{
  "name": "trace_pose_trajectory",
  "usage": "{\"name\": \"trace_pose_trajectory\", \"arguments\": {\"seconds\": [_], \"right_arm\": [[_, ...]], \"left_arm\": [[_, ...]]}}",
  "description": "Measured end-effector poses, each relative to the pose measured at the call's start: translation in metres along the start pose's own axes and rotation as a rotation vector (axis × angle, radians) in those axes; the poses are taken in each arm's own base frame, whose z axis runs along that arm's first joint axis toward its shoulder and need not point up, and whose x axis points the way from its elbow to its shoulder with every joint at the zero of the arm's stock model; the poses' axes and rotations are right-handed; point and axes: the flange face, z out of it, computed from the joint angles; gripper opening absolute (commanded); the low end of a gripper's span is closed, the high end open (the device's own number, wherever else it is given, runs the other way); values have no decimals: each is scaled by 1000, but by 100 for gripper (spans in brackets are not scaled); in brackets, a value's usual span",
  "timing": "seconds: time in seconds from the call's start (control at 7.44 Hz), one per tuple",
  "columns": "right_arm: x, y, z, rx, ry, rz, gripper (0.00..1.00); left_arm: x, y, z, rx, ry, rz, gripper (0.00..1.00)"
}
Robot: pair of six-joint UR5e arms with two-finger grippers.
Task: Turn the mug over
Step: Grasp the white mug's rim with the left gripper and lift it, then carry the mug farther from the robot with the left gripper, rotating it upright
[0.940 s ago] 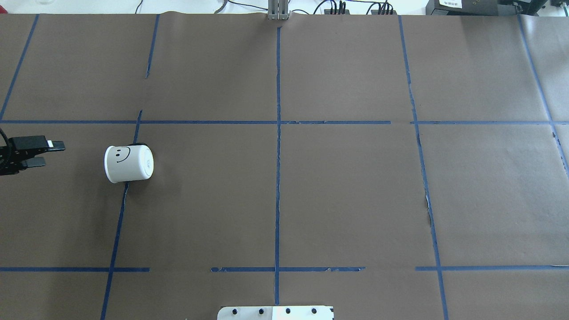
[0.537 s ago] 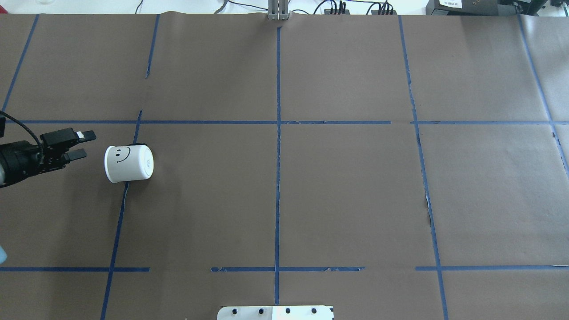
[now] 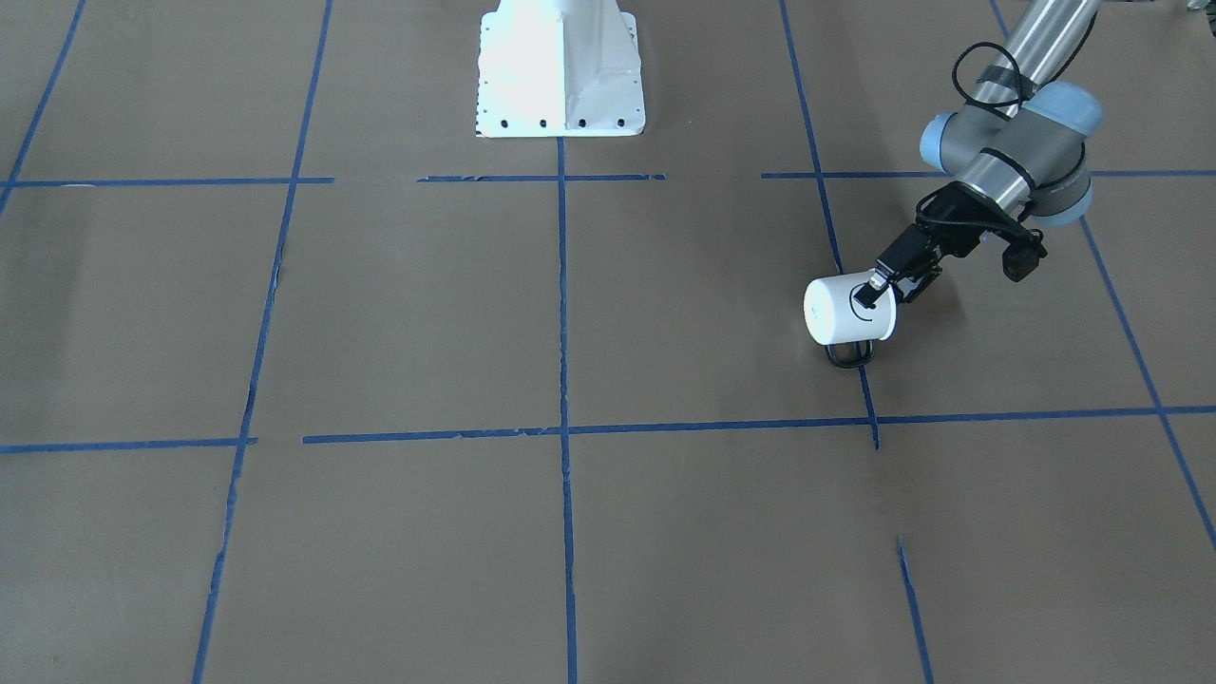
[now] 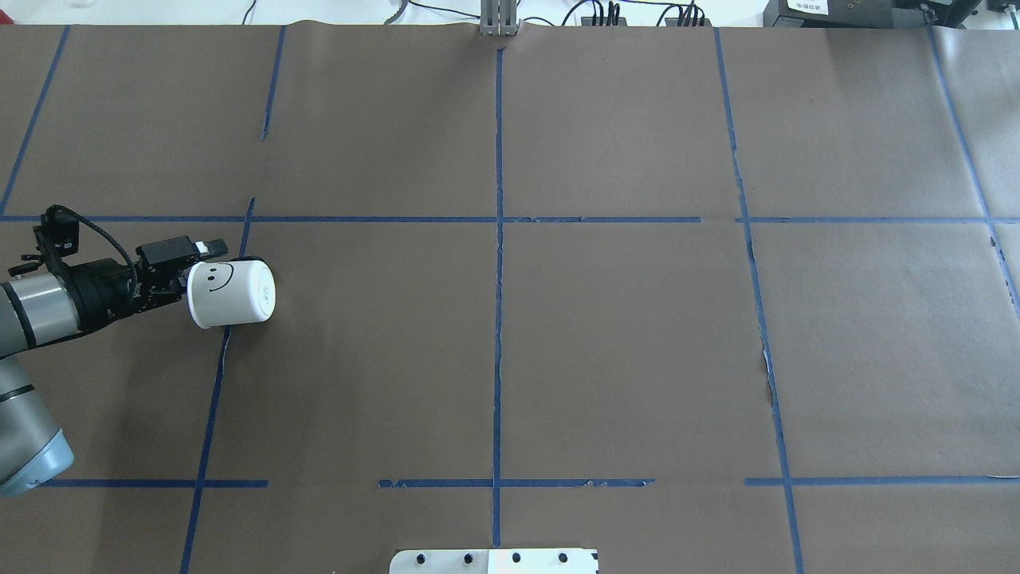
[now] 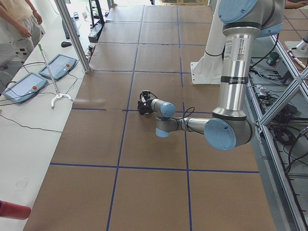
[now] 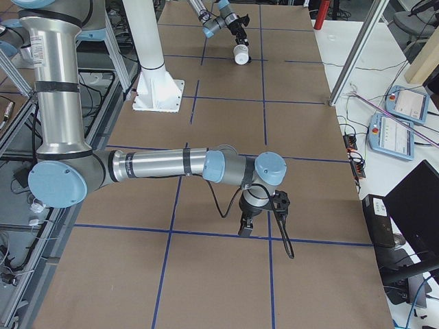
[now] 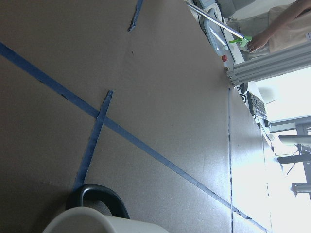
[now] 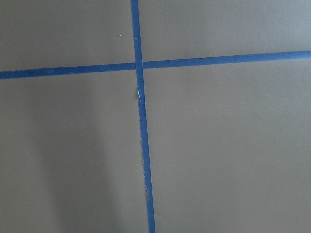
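Observation:
The white mug (image 3: 835, 313) needs to be flipped upright, so my left gripper will next hold it by its rim (image 3: 886, 308).
The white mug (image 4: 233, 294) with a black smiley face lies on its side on the brown table, left of centre. Its flat base points right and its mouth points left. Its dark handle (image 3: 848, 355) rests on the table on the far side. My left gripper (image 4: 201, 263) is open at the mug's mouth. One white-tipped finger (image 4: 209, 247) reaches over the rim's far edge; the other is hidden behind the mug. The left wrist view shows the mug's rim (image 7: 107, 224) and handle. My right gripper (image 6: 247, 223) shows only in the exterior right view, low over bare table; I cannot tell its state.
Blue tape lines (image 4: 499, 239) split the brown paper into squares. The robot's white base plate (image 4: 494, 560) sits at the near edge and a metal post (image 4: 499, 20) at the far edge. Control pendants (image 5: 29, 86) lie on a white side table.
My left gripper has moved right from the table's left edge up to the mug's mouth. The mug has not moved.

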Motion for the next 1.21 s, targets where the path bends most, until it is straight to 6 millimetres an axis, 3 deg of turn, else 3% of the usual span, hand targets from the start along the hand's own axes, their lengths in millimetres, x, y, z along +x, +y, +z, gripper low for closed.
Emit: {"name": "trace_pose_trajectory", "arguments": {"seconds": [0.4, 0.81, 1.07, 1.21], "right_arm": [[0, 0, 0, 0, 0, 0, 100], [0, 0, 0, 0, 0, 0, 100], [0, 0, 0, 0, 0, 0, 100], [0, 0, 0, 0, 0, 0, 100]], "left_arm": [[19, 10, 8, -113, 59, -20, 0], [64, 1, 31, -135, 140, -60, 0], [101, -6, 48, -209, 70, -59, 0], [130, -3, 58, -251, -15, -71, 0]]}}
